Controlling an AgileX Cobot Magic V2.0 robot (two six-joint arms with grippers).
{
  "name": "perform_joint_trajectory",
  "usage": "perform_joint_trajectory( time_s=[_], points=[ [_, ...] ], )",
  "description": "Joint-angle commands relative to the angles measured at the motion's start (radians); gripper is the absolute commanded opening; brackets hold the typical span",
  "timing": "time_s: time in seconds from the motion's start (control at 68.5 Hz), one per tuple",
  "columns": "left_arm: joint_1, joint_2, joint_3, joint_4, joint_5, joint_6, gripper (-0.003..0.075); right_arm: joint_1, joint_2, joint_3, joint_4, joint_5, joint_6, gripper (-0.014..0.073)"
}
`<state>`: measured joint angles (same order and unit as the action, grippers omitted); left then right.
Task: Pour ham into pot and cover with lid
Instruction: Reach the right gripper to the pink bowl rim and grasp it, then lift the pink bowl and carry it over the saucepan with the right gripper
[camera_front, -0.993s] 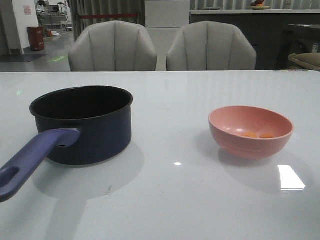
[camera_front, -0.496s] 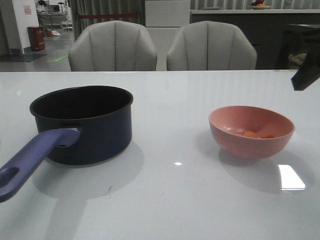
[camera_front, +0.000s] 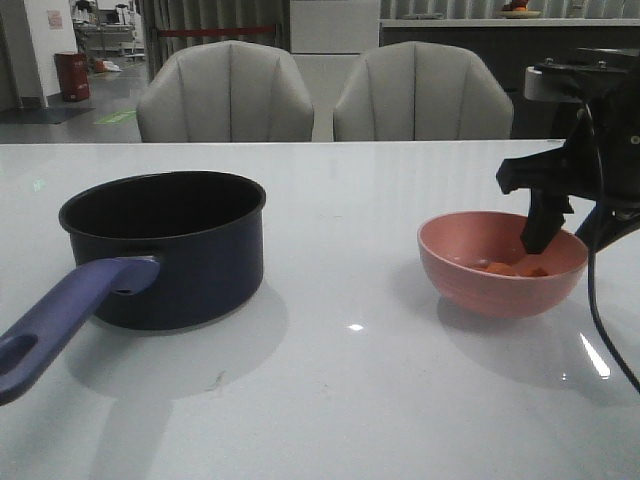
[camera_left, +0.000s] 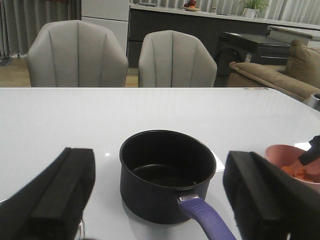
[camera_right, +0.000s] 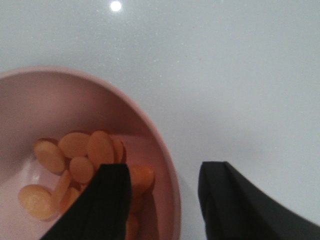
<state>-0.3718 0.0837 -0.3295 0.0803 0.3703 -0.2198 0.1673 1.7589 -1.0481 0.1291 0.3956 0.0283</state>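
My right gripper's fingers straddle the bowl's rim (camera_right: 167, 170) beside the ham in the right wrist view, so it will close. Closing now would hold the pink bowl.
The dark navy pot (camera_front: 165, 245) stands at the left with its purple-blue handle (camera_front: 60, 320) pointing toward the front left. It also shows in the left wrist view (camera_left: 167, 175), empty. The sliced ham lies in the pink bowl (camera_front: 470, 275) at the right. My right gripper (camera_front: 570, 235) is open and straddles the bowl's right rim (camera_right: 167, 170), one finger inside over the sliced ham (camera_right: 80, 155), the other outside; its mid-gap shows in the right wrist view (camera_right: 165, 200). My left gripper (camera_left: 160, 200) is open and empty, high above the table in front of the pot. A lid's rim shows at the lower left of the left wrist view.
Two grey chairs (camera_front: 225, 95) stand behind the table's far edge. A black cable (camera_front: 600, 320) hangs from the right arm down past the bowl. The pink bowl (camera_left: 295, 165) shows at the edge of the left wrist view.
My right arm has come in from the right and lowered its open gripper onto the bowl's right rim. The pot has not moved.
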Motion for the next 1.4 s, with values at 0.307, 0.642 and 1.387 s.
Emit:
perform_joint_trajectory(
  time_s=[0.307,0.642,1.387],
  points=[
    [-0.007,0.012,-0.024,-0.005,-0.076,-0.001,0.0564,-0.003,-0.028,-0.047,0.005,-0.042,-0.001,0.0136],
    [-0.007,0.012,-0.024,-0.005,-0.076,-0.001,0.0564,0.01,-0.051,-0.184,0.081,0.085,-0.028,0.0136],
    [-0.007,0.012,-0.024,-0.005,-0.076,-0.001,0.0564,0.46,0.183,-0.923,-0.251,0.224,0.14,0.0136]
  ],
)
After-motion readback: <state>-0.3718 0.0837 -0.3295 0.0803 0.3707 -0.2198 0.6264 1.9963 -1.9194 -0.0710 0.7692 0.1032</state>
